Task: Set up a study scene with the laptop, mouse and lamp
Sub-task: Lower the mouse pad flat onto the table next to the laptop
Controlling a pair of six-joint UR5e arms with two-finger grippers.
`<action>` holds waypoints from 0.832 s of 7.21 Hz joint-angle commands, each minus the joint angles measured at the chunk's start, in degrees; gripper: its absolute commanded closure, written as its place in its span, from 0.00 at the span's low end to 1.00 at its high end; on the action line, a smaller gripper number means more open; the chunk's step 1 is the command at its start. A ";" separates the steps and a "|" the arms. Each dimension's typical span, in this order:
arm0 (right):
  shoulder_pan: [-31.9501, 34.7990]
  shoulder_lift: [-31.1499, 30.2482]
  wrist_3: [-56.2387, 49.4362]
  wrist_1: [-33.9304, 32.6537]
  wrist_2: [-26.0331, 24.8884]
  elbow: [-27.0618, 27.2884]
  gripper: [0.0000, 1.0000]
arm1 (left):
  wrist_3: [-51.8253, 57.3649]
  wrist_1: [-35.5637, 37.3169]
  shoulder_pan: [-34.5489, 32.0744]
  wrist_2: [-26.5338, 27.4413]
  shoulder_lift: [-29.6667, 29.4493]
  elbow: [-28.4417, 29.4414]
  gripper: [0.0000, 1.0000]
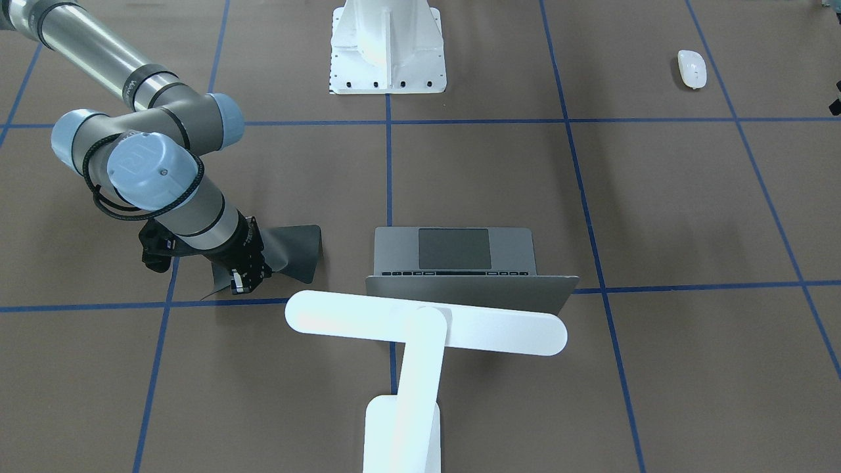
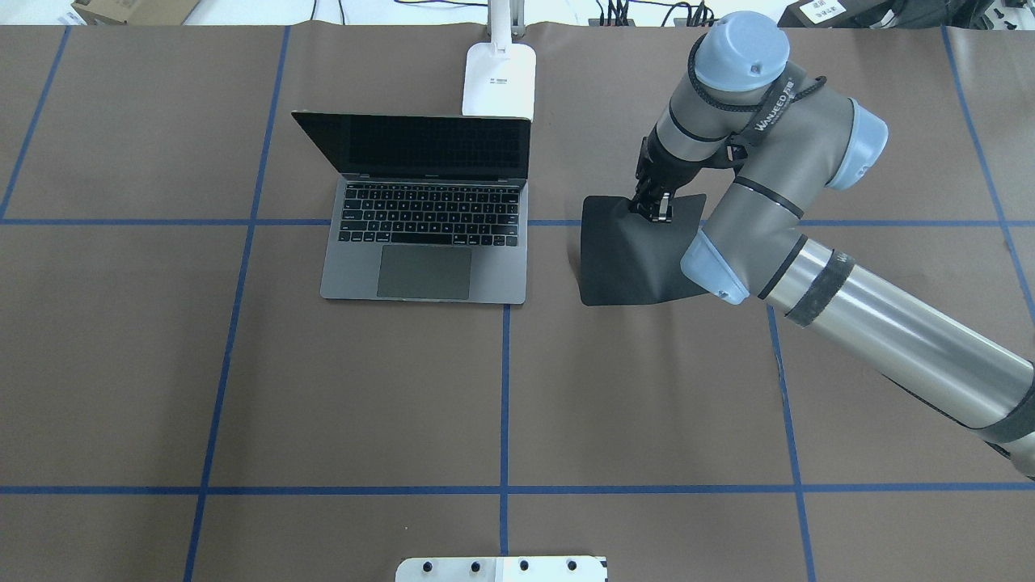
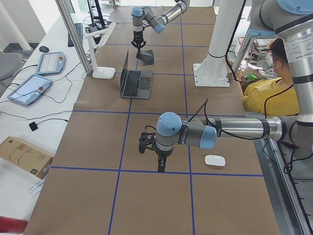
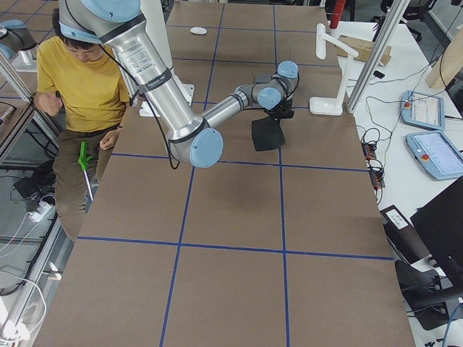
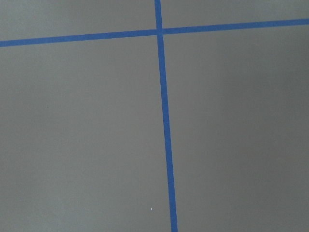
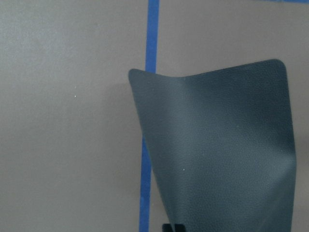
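My right gripper should keep hold of the black mat for now, since a wide gap separates the mat's edge from the laptop. It needs to move about 4 cm toward the laptop and about 2 cm up first, then let go of the mat beside the laptop.
The grey laptop stands open at the table's far middle, screen up. The white lamp stands just behind it, its base at the far edge. The white mouse lies near the robot on its left side, also seen in the exterior left view. My right gripper is shut on the far edge of a thin black mat, to the right of the laptop; the mat is bent upward. My left gripper hangs over bare table near the mouse; I cannot tell whether it is open or shut.
The white flared pedestal with bolt holes stands at the robot's side of the table. Blue tape lines cross the brown table cover. A person in a yellow shirt sits beside the table. Tablets and cables lie past the far edge.
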 commanded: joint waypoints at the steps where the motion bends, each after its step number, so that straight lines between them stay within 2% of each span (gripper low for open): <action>1: -1.77 1.56 7.22 1.54 -2.96 -0.93 1.00 | 0.00 -0.06 0.00 -0.01 -0.29 0.64 0.00; 5: -4.41 4.29 12.35 1.73 -6.65 -3.57 1.00 | 0.09 -0.15 0.00 -0.01 -0.29 1.34 0.00; 6: -4.41 3.86 12.35 1.90 -6.83 -3.57 0.80 | 0.09 -0.15 0.00 -0.01 -0.38 1.34 0.00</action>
